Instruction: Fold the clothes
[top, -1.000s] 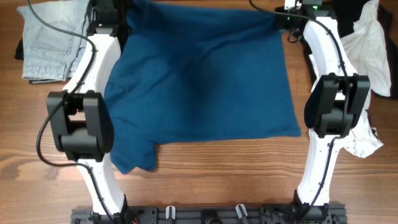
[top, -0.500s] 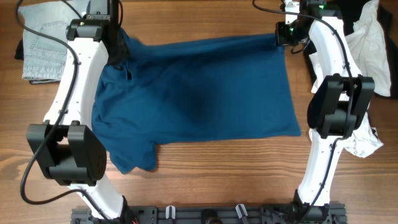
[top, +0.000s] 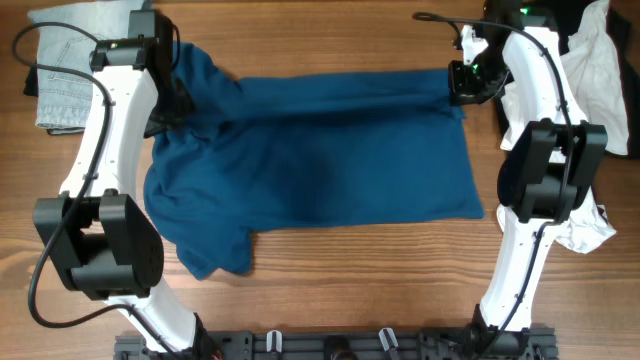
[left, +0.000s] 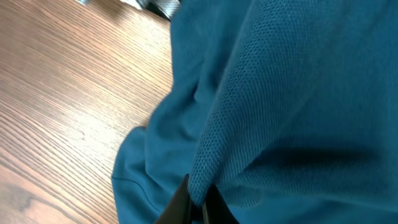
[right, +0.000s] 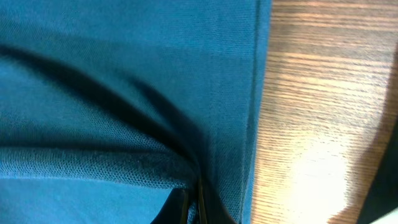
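I need to open my right gripper: flat cloth is below the shirt's held corner, so the corner would settle on the shirt (top: 320, 170) near the shirt's side edge.
A dark teal shirt (top: 320, 170) lies spread on the wooden table, its far edge lifted and folded toward the near side. My left gripper (top: 172, 95) is shut on the shirt's far left edge (left: 205, 180). My right gripper (top: 458, 82) is shut on the far right corner (right: 193, 180). A raised fold of cloth stretches between the two grippers. A sleeve (top: 215, 250) sticks out at the near left.
Folded light-blue jeans (top: 65, 70) lie at the far left. A white garment (top: 595, 60) and a dark one lie at the far right, with more white cloth (top: 585, 225) by the right arm. Bare wood shows along the near edge.
Both grippers have pulled the shirt's far edge toward the near side, laying it over the shirt's body. The left arm swung left, uncovering the shirt's left side.
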